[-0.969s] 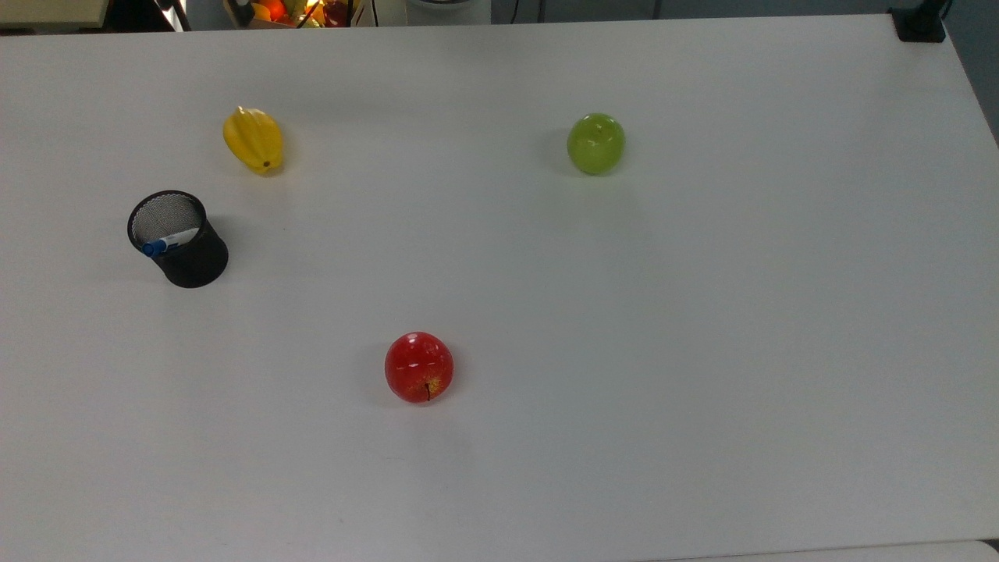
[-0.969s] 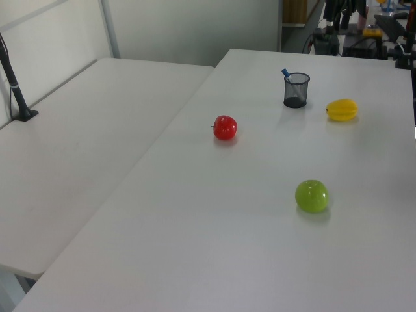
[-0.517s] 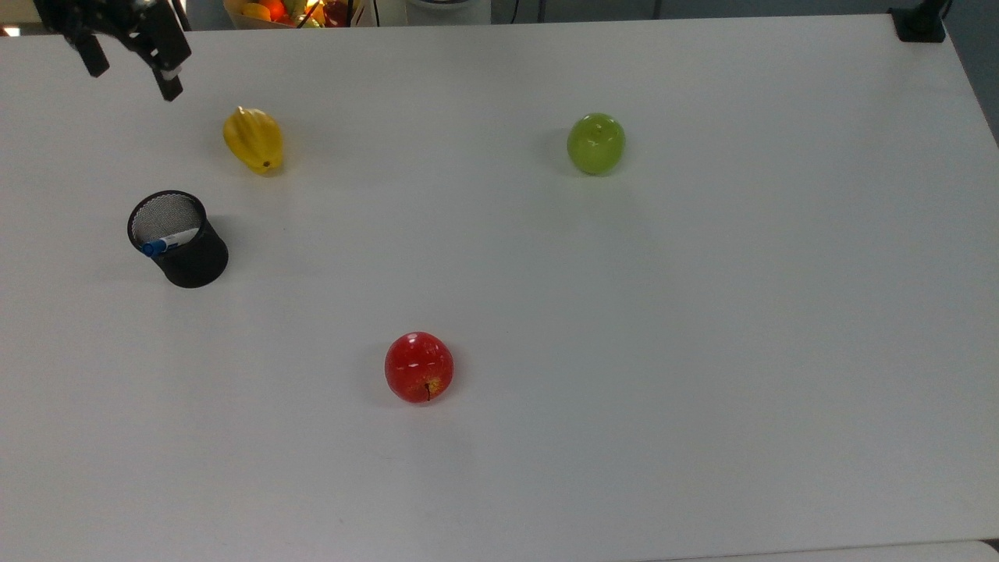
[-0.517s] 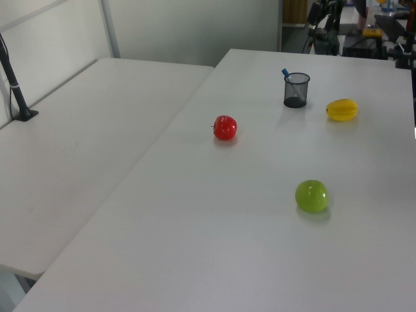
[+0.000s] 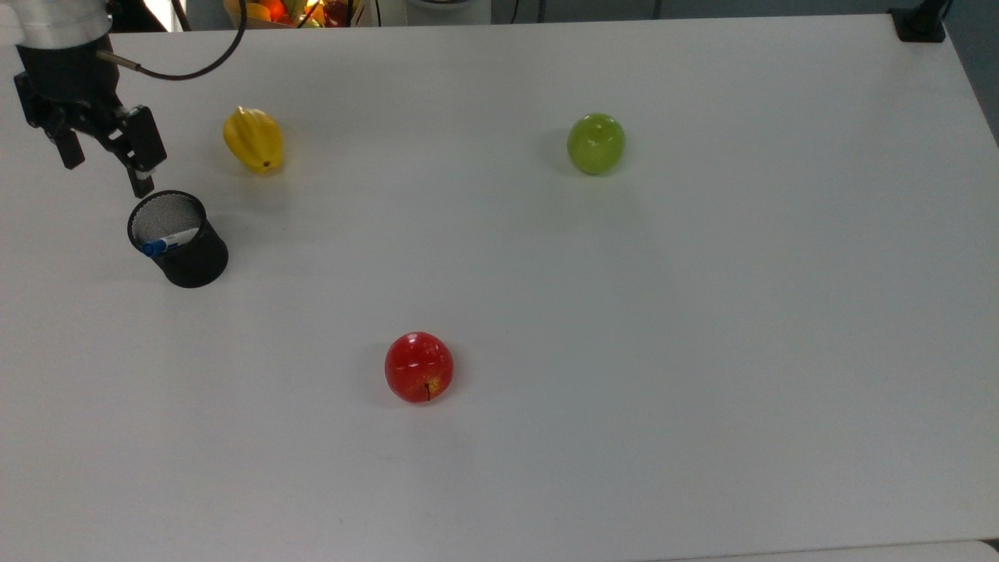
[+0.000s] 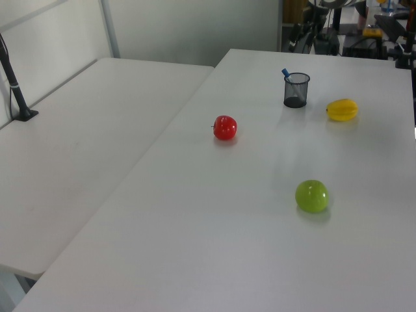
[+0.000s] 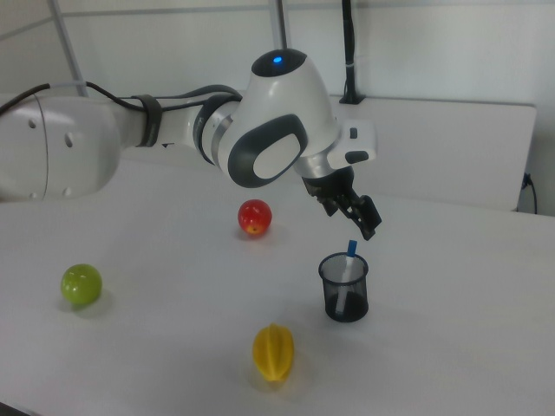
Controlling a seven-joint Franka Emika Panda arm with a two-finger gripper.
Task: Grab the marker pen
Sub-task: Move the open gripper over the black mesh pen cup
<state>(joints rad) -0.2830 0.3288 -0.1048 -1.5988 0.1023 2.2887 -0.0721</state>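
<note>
My gripper will next hold the marker pen by its blue cap (image 6: 285, 72), to take the pen from the black mesh cup (image 6: 296, 91).
The marker pen (image 5: 168, 242) has a white barrel and a blue cap, and leans inside a black mesh cup (image 5: 187, 261) near the top view's left edge. In the right view the marker pen (image 7: 350, 252) sticks up out of the cup (image 7: 344, 299), blue end uppermost. My gripper (image 5: 105, 170) hangs open with nothing between its fingers, just above and to the left of the cup in the top view. In the right view the gripper (image 7: 353, 220) hovers a little above the cup's rim. The left view shows the cup (image 6: 296, 91) far back on the table.
A yellow starfruit (image 5: 253, 139) lies close to the cup, to the upper right in the top view. A green apple (image 5: 595, 143) and a red apple (image 5: 419, 367) sit farther out on the white table (image 5: 702, 312). The arm's cable (image 5: 195, 66) loops above the starfruit.
My gripper came in at the top view's upper left corner and has moved down toward the mesh cup, staying open. The marker pen and the fruit have not moved.
</note>
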